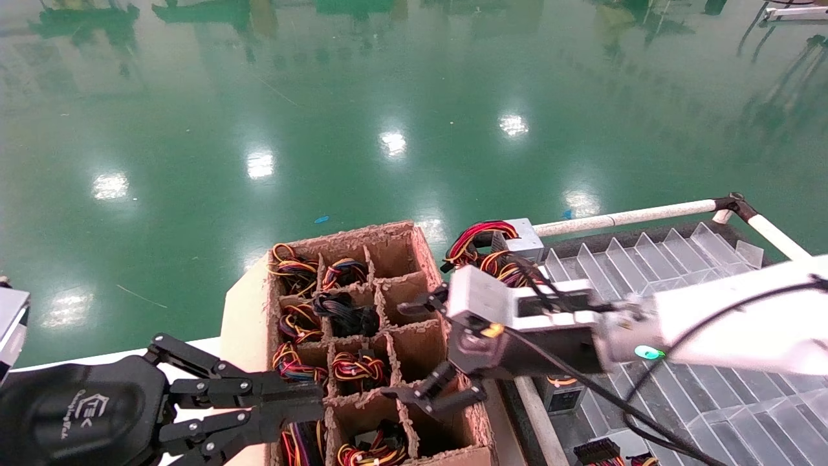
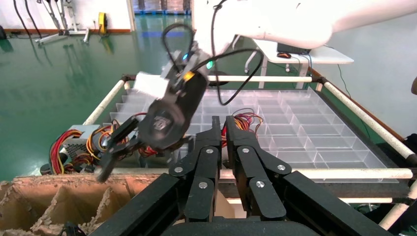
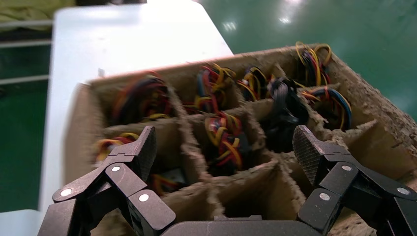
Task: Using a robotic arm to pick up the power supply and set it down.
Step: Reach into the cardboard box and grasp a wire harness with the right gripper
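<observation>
The right gripper grabs the power supply by its black cable bundle (image 1: 346,312) (image 3: 286,107) standing up next, since cardboard sides hem in the power supply's body.
The power supply shows only as its bundle of black cables (image 1: 346,314) (image 3: 285,105), standing in a middle cell of the divided cardboard box (image 1: 420,249); its grey body is hidden in the cell. My right gripper (image 1: 401,349) (image 3: 226,147) hovers open over the box's right-hand cells, just to the right of the black bundle and apart from it, with nothing between its fingers. The left wrist view shows it from the far side as the right gripper (image 2: 114,150). My left gripper (image 1: 317,404) (image 2: 222,120) is shut and empty at the box's near left side.
Other cells hold supplies with red, yellow and orange wire bundles (image 1: 359,367). A grey supply with coloured wires (image 1: 517,239) lies right of the box. A clear plastic divided tray (image 1: 679,259) framed by white pipes (image 1: 621,219) fills the right. Green floor lies beyond.
</observation>
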Robot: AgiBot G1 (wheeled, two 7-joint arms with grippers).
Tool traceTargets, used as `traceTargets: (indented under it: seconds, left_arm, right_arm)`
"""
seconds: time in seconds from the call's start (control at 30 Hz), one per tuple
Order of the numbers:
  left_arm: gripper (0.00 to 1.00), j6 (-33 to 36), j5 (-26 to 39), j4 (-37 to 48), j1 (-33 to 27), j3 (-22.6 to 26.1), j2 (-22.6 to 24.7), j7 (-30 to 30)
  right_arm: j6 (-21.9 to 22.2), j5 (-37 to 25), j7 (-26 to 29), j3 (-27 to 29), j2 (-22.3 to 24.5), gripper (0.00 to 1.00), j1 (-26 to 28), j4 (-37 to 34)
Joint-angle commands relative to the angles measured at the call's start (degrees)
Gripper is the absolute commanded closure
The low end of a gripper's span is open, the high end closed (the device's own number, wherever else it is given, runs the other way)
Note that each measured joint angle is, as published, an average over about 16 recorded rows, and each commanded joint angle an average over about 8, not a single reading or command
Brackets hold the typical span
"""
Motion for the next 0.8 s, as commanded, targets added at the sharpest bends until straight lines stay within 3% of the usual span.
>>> traceTargets:
  seconds: [0.03, 0.1, 0.17, 0.53, 0.8]
  left_arm:
    - [1.0, 0.0, 0.0, 0.0, 0.0, 0.0, 0.0, 0.0]
    - [1.0, 0.0, 0.0, 0.0, 0.0, 0.0, 0.0, 0.0]
    - [1.0, 0.0, 0.0, 0.0, 0.0, 0.0, 0.0, 0.0]
    - [1.0, 0.0, 0.0, 0.0, 0.0, 0.0, 0.0, 0.0]
    - [1.0, 0.0, 0.0, 0.0, 0.0, 0.0, 0.0, 0.0]
  right_arm:
    - [0.6, -1.4, -2.7, -0.7, -2.4, 0.7, 1.5, -4.2]
    - [1.1, -1.9, -5.2, -1.0, -4.4, 0.91, 2.7, -7.8]
    - [1.8, -2.4, -7.7, -1.2, -6.2, 1.0, 3.8, -10.9]
    - [7.8, -5.6, -18.3, -2.8, -14.7, 1.0, 8.6, -24.1]
    - [10.9, -6.1, -21.2, -5.5, -16.9, 1.0, 9.2, -24.9]
